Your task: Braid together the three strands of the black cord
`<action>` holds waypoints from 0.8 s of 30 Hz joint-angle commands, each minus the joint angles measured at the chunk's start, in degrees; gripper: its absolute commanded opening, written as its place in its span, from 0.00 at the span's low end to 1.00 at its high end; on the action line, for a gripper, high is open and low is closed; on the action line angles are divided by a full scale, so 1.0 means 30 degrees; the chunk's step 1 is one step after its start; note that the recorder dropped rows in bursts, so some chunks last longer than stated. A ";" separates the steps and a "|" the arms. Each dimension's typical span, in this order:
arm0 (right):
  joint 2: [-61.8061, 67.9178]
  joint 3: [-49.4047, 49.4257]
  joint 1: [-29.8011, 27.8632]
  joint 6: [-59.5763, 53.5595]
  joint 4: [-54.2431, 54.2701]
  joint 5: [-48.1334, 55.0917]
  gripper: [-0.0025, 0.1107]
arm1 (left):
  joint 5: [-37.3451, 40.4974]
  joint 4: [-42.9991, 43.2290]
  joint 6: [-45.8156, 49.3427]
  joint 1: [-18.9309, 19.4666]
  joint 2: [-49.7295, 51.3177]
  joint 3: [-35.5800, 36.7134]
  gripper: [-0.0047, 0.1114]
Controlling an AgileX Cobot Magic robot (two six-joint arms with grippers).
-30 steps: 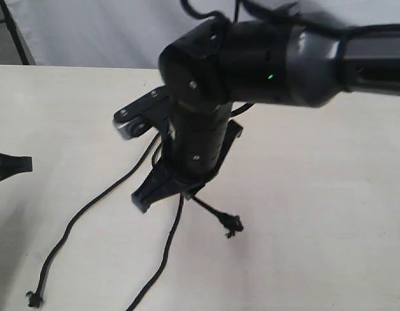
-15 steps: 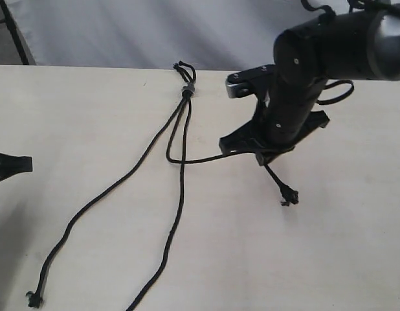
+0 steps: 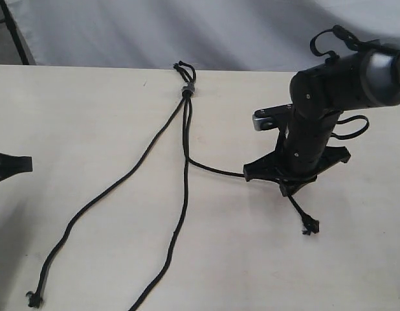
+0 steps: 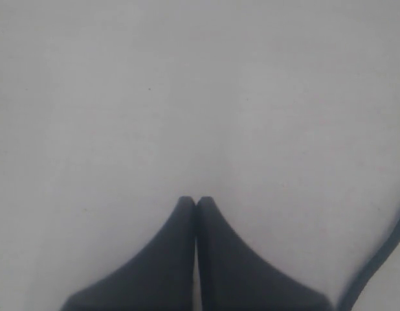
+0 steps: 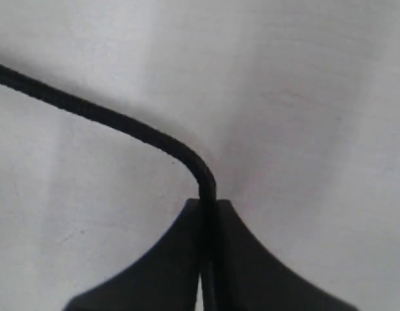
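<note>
I will next grip the strand that lies between the other two by its middle part with my left gripper to braid the black cord.
The black cord (image 3: 184,116) lies on the pale table, its three strands bound at the far end by a small grey band (image 3: 187,89). One strand (image 3: 96,204) curves away to a knotted tip at the front left. A second strand (image 3: 180,220) runs straight toward the front edge. My right gripper (image 3: 289,188) (image 5: 208,204) is shut on the third strand (image 3: 216,170) (image 5: 122,123), drawn out to the right, and that strand's knotted tip (image 3: 309,227) trails below the jaws. My left gripper (image 3: 11,166) (image 4: 195,202) is shut and empty at the left edge, apart from the cord.
The pale table top (image 3: 90,103) ends at the back against a white cloth backdrop (image 3: 122,32). The right arm's dark body (image 3: 329,91) and its cable loops stand over the table's right side. A dark line (image 4: 381,259) crosses one corner of the left wrist view.
My right arm has swung from the middle of the table to the right, pulling its strand and knotted tip with it. The grey band is now uncovered. The left gripper has not moved.
</note>
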 commanded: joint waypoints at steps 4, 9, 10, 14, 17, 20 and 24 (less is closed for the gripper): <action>0.0051 0.0005 -0.0092 0.0096 -0.0159 -0.0083 0.55 | -0.0117 0.0023 -0.0116 -0.0017 0.0043 -0.0085 0.04; -0.0146 -0.0817 -0.0092 -0.1157 -0.0159 0.0725 0.62 | -0.0152 0.0023 -0.0116 -0.0017 0.0043 -0.0085 0.04; -0.0406 -0.1096 -0.0092 -0.1157 -0.0159 0.0997 0.62 | -0.0152 0.0023 -0.0116 -0.0017 0.0043 -0.0085 0.04; -0.1964 -0.1575 -0.0092 -0.1199 0.0775 0.1569 0.62 | -0.0443 0.0023 -0.0116 -0.0017 0.0043 -0.0085 0.04; -0.3205 -0.1575 -0.0009 -0.1762 0.1152 0.1447 0.62 | -0.0611 0.0023 -0.0116 -0.0017 0.0043 -0.0085 0.04; -0.4209 -0.1540 -0.0009 -0.1807 0.1269 0.1320 0.62 | -0.0449 0.0023 -0.0116 -0.0017 0.0043 -0.0085 0.04; -0.5147 -0.0838 -0.0009 -0.1997 0.1521 0.0453 0.62 | 0.0670 -0.0004 -0.0430 -0.1278 0.0043 -0.0085 0.04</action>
